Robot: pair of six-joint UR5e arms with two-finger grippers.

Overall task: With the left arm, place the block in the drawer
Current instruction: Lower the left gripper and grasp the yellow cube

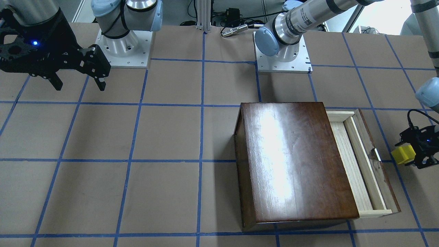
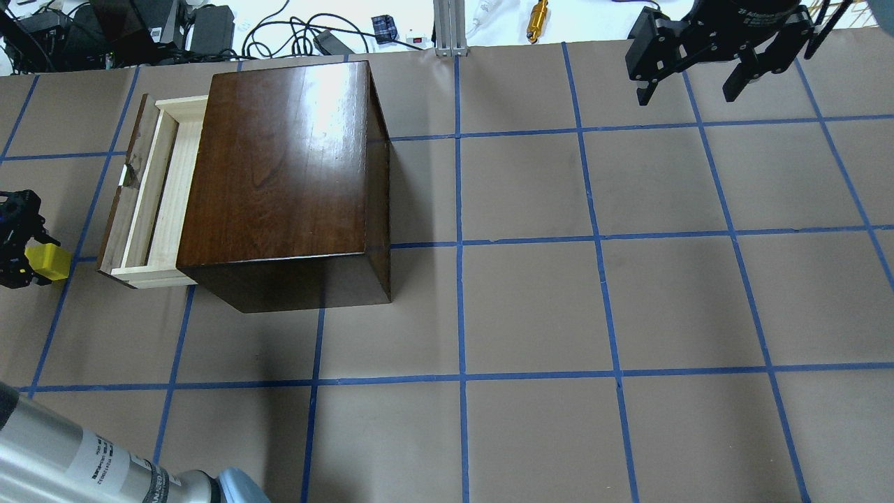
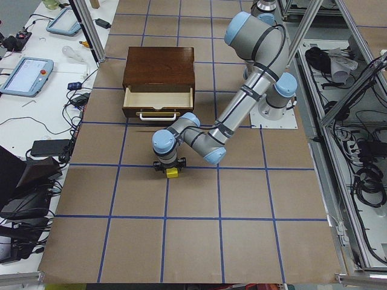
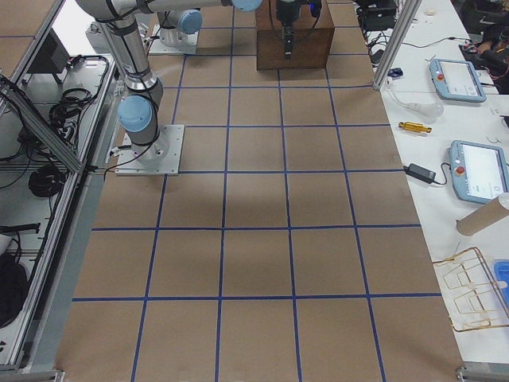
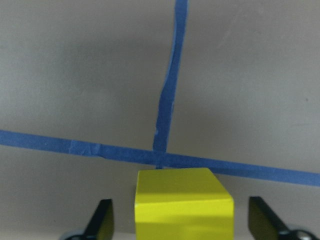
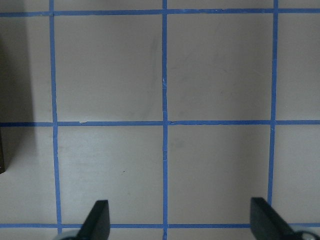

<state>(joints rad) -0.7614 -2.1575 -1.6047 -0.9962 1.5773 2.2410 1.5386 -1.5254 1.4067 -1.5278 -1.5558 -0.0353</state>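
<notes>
The robot's left gripper needs to place the yellow block [image 1: 404, 154] in the drawer [image 1: 356, 161], so it should grab the block by its opposite sides next.
The yellow block [image 5: 184, 205] rests on the table at a crossing of blue tape lines. My left gripper [image 5: 184, 222] is open and straddles it, with a gap between each fingertip and the block. The block [image 1: 404, 154] lies just outside the drawer's dark front panel. The drawer [image 1: 356, 161] is pulled out of the dark brown box [image 1: 295, 161], and its pale-wood inside looks empty. In the overhead view the block [image 2: 50, 262] is left of the drawer [image 2: 157, 188]. My right gripper [image 1: 80, 85] is open and empty, held above the table far from the box.
The two arm bases [image 1: 123, 44] [image 1: 283, 51] stand on white plates at the robot's side of the table. Cables and a gold-coloured connector [image 2: 538, 12] lie past the far table edge. Blue tape lines grid the brown table top [image 2: 531, 307].
</notes>
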